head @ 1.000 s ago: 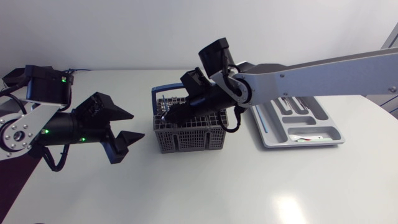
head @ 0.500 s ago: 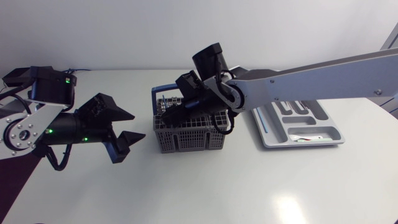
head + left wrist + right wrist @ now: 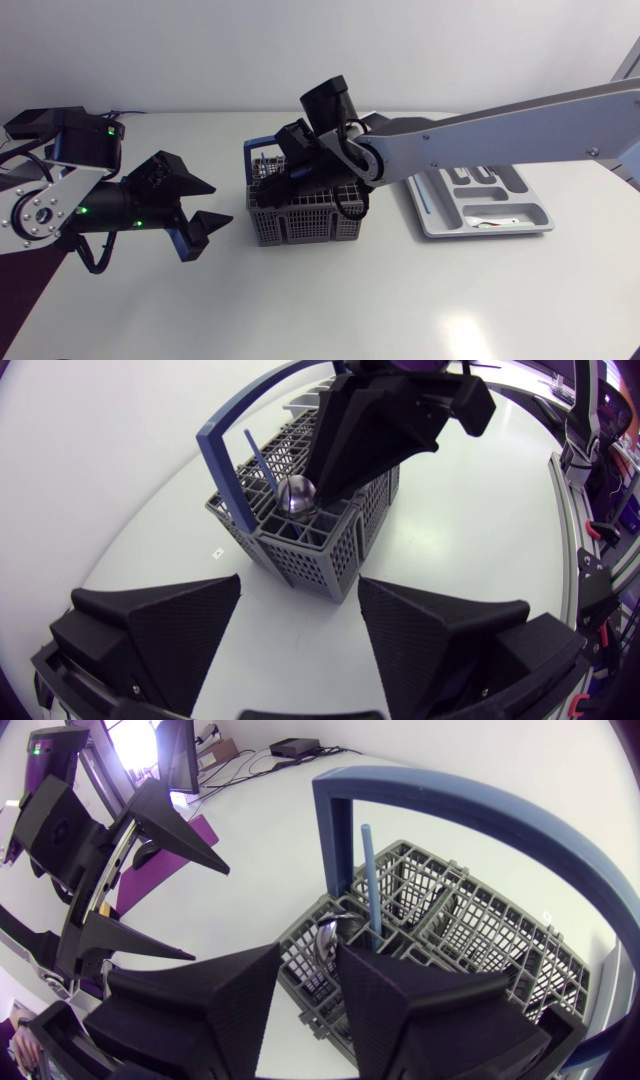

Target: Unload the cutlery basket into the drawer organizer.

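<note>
The basket's grid surrounds the lower part of the spoon, so I should use my right gripper to grab the spoon by its end standing above the grid point(image 3: 327, 932).
The grey cutlery basket point(image 3: 300, 215) with a blue handle point(image 3: 480, 810) stands mid-table. A metal spoon point(image 3: 297, 497) and a blue stick point(image 3: 372, 880) stand upright in its corner compartment. My right gripper point(image 3: 272, 185) reaches down into that corner from above. Its fingers are close together but still open, with the spoon point(image 3: 325, 935) in the narrow gap between them point(image 3: 308, 952). Left of the basket, my left gripper point(image 3: 205, 205) stands wide open and holds nothing point(image 3: 300, 630). The grey drawer organizer point(image 3: 500, 205) lies at the right.
The organizer holds a small white piece point(image 3: 490, 222) in its near compartment and a thin blue item point(image 3: 424, 192) along its left slot. My right arm point(image 3: 480, 135) spans the table above the basket and the organizer.
My right gripper has moved left and down into the basket's corner, and its fingers have narrowed around the spoon. The left arm has barely moved.
</note>
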Controlling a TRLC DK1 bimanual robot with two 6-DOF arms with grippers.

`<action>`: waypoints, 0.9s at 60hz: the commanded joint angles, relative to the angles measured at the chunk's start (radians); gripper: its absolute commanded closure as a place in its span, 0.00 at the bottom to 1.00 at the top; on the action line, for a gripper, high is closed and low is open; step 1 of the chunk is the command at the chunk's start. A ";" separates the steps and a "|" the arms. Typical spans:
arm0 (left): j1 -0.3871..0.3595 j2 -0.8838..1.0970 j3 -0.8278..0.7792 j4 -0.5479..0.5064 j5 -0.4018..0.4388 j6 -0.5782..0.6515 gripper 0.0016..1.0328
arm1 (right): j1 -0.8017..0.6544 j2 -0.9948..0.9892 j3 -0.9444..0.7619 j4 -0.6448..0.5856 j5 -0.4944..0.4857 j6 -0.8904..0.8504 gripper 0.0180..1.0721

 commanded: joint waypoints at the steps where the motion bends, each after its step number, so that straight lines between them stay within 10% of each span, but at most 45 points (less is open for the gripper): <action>1: 0.010 0.016 -0.002 0.015 0.013 -0.002 0.05 | 0.010 0.030 0.026 0.010 0.007 0.029 0.66; 22: 0.078 0.045 0.037 -0.025 0.174 -0.003 0.05 | 0.016 0.037 0.024 0.027 0.024 0.031 0.77; 54: 0.075 0.073 0.046 -0.028 0.176 0.005 0.05 | 0.018 0.036 0.004 0.053 0.032 0.023 0.93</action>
